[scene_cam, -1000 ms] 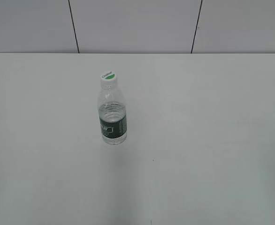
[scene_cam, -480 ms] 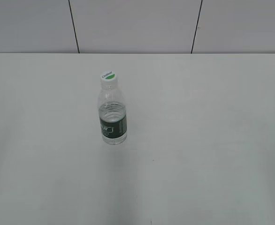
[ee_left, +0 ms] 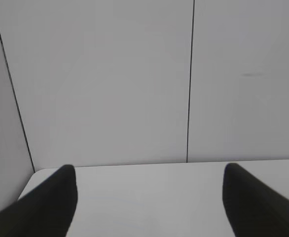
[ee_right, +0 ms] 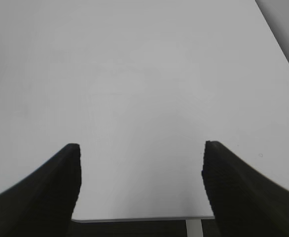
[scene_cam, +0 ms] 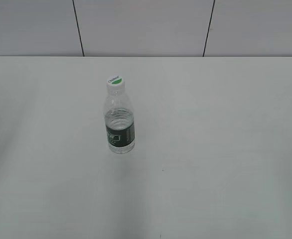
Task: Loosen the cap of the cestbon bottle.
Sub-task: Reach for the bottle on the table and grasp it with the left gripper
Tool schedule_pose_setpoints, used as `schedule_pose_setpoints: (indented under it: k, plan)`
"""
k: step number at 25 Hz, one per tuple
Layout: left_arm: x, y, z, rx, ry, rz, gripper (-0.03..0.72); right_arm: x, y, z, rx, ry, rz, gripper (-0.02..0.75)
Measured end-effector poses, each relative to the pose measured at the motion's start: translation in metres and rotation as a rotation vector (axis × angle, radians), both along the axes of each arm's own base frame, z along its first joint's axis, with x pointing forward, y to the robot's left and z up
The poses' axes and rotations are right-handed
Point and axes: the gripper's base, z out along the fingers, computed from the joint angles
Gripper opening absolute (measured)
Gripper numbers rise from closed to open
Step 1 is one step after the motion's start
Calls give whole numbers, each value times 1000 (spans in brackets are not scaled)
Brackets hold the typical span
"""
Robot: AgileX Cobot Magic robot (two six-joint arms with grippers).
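I should hold the cestbon bottle steady while I loosen its cap (scene_cam: 115, 81), so my left gripper should grab the bottle by its lower body (scene_cam: 120, 134) next.
The cestbon bottle (scene_cam: 119, 124) stands upright on the white table, left of the middle in the exterior view. It is clear plastic with a dark green label band low on its body. Its white cap (scene_cam: 115, 81) with a green half-disc sits on top. Neither arm shows in the exterior view. My left gripper (ee_left: 149, 182) is open and empty, its dark fingers wide apart over the table, facing the wall. My right gripper (ee_right: 140, 160) is open and empty above the table's near edge. The bottle shows in neither wrist view.
The white table (scene_cam: 211, 149) fills the exterior view, with a panelled grey wall (scene_cam: 146, 25) behind it. In the right wrist view the table's front edge (ee_right: 134, 218) lies just under the fingers.
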Motion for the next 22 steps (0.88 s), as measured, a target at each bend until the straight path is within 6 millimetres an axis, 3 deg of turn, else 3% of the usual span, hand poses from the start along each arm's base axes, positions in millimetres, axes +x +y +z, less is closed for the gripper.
schedule_pose_setpoints:
  k: [3,8,17,22]
  plan:
    - [41,-2,-21,11,48,-7,545,0,0,0,1,1,1,588]
    - [80,-18,-55,32,89,-82,543,0,0,0,0,1,0,588]
    - [109,-53,-115,26,191,-428,543,0,0,0,0,1,0,588]
    - [115,-49,-158,-41,257,-612,543,0,0,0,0,1,0,588]
